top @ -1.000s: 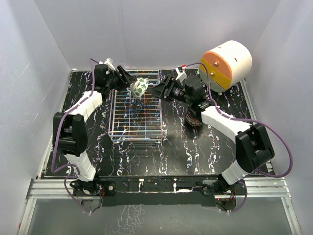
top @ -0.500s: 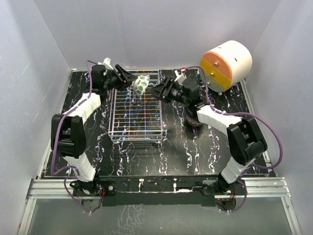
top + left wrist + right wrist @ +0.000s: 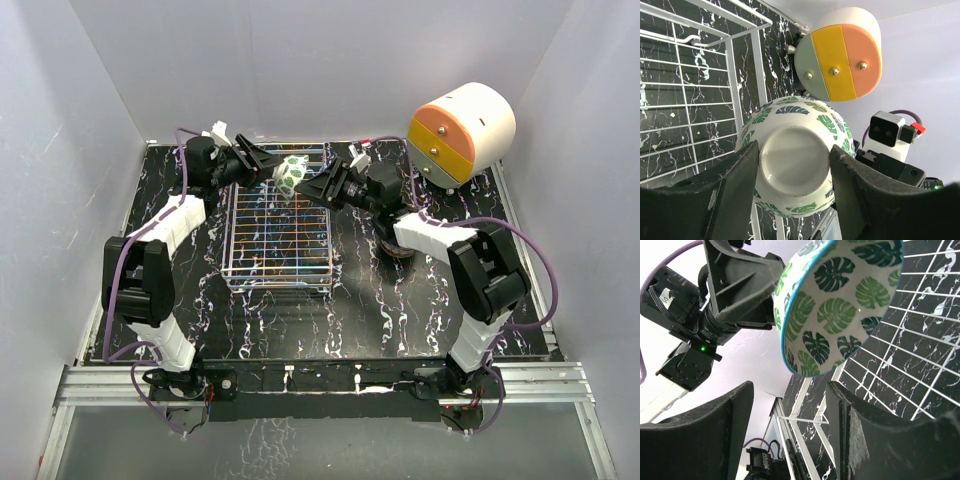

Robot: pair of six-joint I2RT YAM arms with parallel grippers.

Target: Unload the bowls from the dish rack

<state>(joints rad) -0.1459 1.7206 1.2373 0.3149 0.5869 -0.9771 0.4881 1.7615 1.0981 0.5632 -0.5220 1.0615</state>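
The right gripper reaches and grabs the green-leaf bowl by its rim point(image 3: 299, 184) point(image 3: 785, 352) next, leaving the bowl's foot ring free to sit in the stack.
A white bowl point(image 3: 290, 176) with green leaf print hangs tipped on its side above the far edge of the dish rack point(image 3: 280, 240). My left gripper point(image 3: 274, 172) is shut on it; in the left wrist view its fingers clamp the white foot ring of the bowl point(image 3: 796, 159). From the right, my right gripper point(image 3: 314, 188) stands open just short of the bowl's rim. In the right wrist view the bowl's leafy inside point(image 3: 840, 305) faces me above the open gripper point(image 3: 790, 432). The dish rack point(image 3: 912, 367) lies beneath and holds no bowls that I can see.
A white-and-orange cylindrical drawer unit point(image 3: 462, 128) stands at the back right, also seen as the drawer unit point(image 3: 840, 55) past the bowl. Dark stacked bowls point(image 3: 398, 248) sit on the black marbled table, partly hidden under my right forearm. White walls enclose three sides.
My right gripper has reached leftward, closer to the bowl, and its elbow has swung left. The left gripper has kept its hold and shifted the bowl slightly right.
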